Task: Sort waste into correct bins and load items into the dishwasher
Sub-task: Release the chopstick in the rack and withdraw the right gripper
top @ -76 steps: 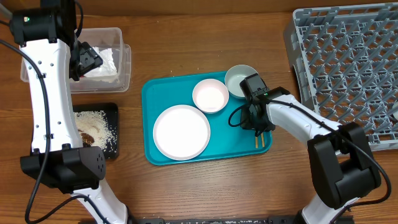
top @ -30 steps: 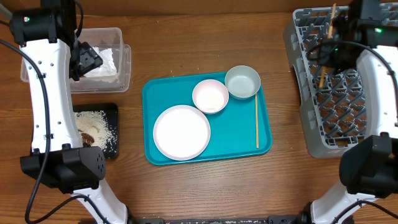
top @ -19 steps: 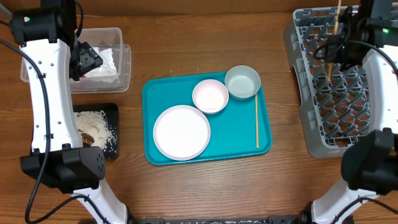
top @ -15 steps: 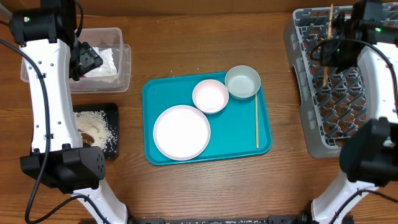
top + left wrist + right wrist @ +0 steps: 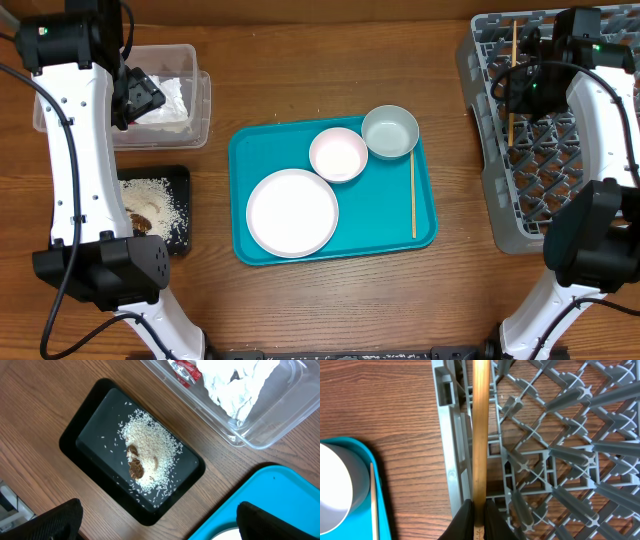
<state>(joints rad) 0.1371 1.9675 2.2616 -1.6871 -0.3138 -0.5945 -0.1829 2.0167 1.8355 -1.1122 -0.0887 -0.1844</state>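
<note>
My right gripper opens next, since the chopstick (image 5: 514,42) lines up inside the rack's side, over the wire grid (image 5: 521,160). If I opened now, it would settle there.
My right gripper (image 5: 479,521) is shut on one wooden chopstick (image 5: 480,435) and holds it over the left part of the grey dish rack (image 5: 570,180), also seen in the overhead view (image 5: 514,70). The other chopstick (image 5: 413,195) lies on the teal tray (image 5: 385,225) beside the white plate (image 5: 292,212), pinkish bowl (image 5: 338,154) and grey-green bowl (image 5: 389,131). My left gripper (image 5: 155,525) is open and empty, high above the black tray (image 5: 90,455) of rice and brown scraps. The clear tub (image 5: 199,110) holds white napkins (image 5: 235,385) and a red wrapper (image 5: 184,367). The cup is out of view.
The clear tub's rim (image 5: 260,442) lies at the upper right of the left wrist view, the teal tray's corner (image 5: 270,490) at the lower right. The rack's left wall (image 5: 451,460) stands between the wood table and the pegs.
My right gripper lifted one chopstick off the teal tray and carried it to the rack's left part, then shifted it a little left. The left arm has not moved.
</note>
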